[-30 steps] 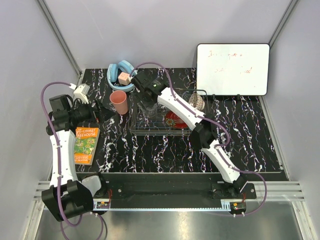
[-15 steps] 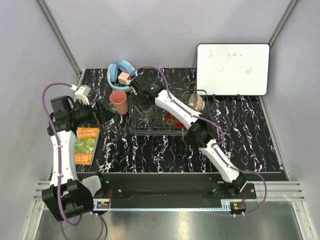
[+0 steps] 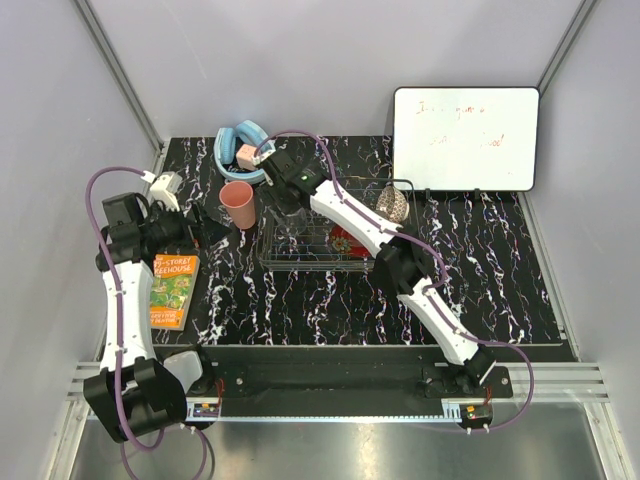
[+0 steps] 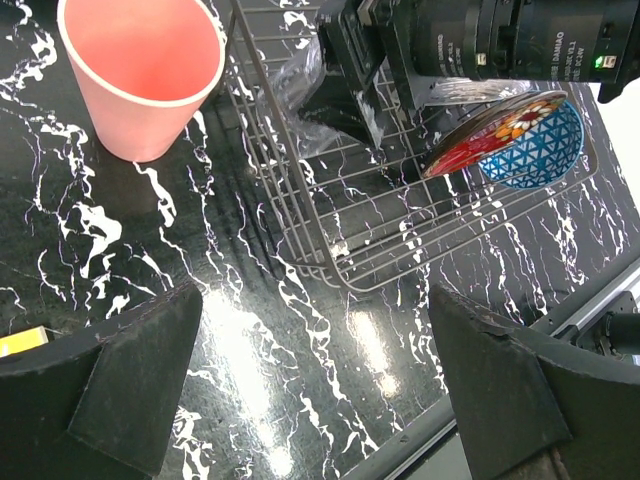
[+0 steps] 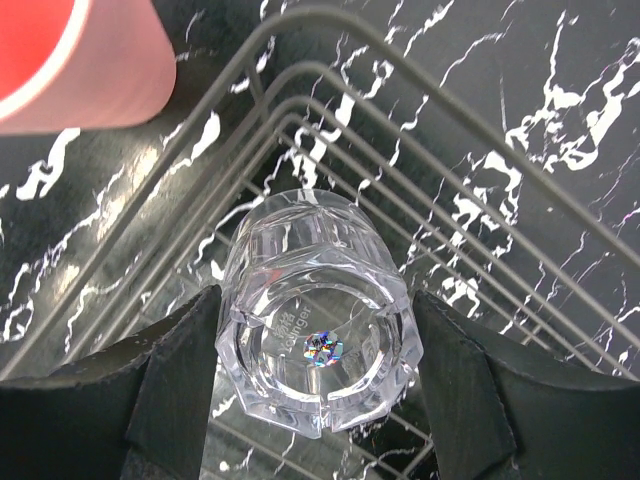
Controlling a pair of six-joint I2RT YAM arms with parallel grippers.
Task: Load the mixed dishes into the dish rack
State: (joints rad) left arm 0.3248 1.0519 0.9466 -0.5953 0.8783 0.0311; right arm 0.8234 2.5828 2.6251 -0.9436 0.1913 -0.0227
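Note:
I should release the tumbler with my right gripper, as it is base up within the rack corner's wire sides and would land on the grid.
My right gripper is shut on the clear glass tumbler, base up, a finger against each side. It stands in the far-left corner of the dish rack, a silver wire grid. In the left wrist view the rack holds a red floral bowl leaning on a blue patterned bowl. The salmon-pink cup stands upright on the table just left of the rack. Open and holding nothing, my left gripper hovers over bare table near the cup.
A white framed whiteboard stands at the back right. A light-blue ring with a wooden block lies behind the cup. A book lies at the left. A pale bowl sits at the rack's far right.
My right arm has carried the tumbler a little to the left, toward the rack's far-left corner. The left arm has hardly moved.

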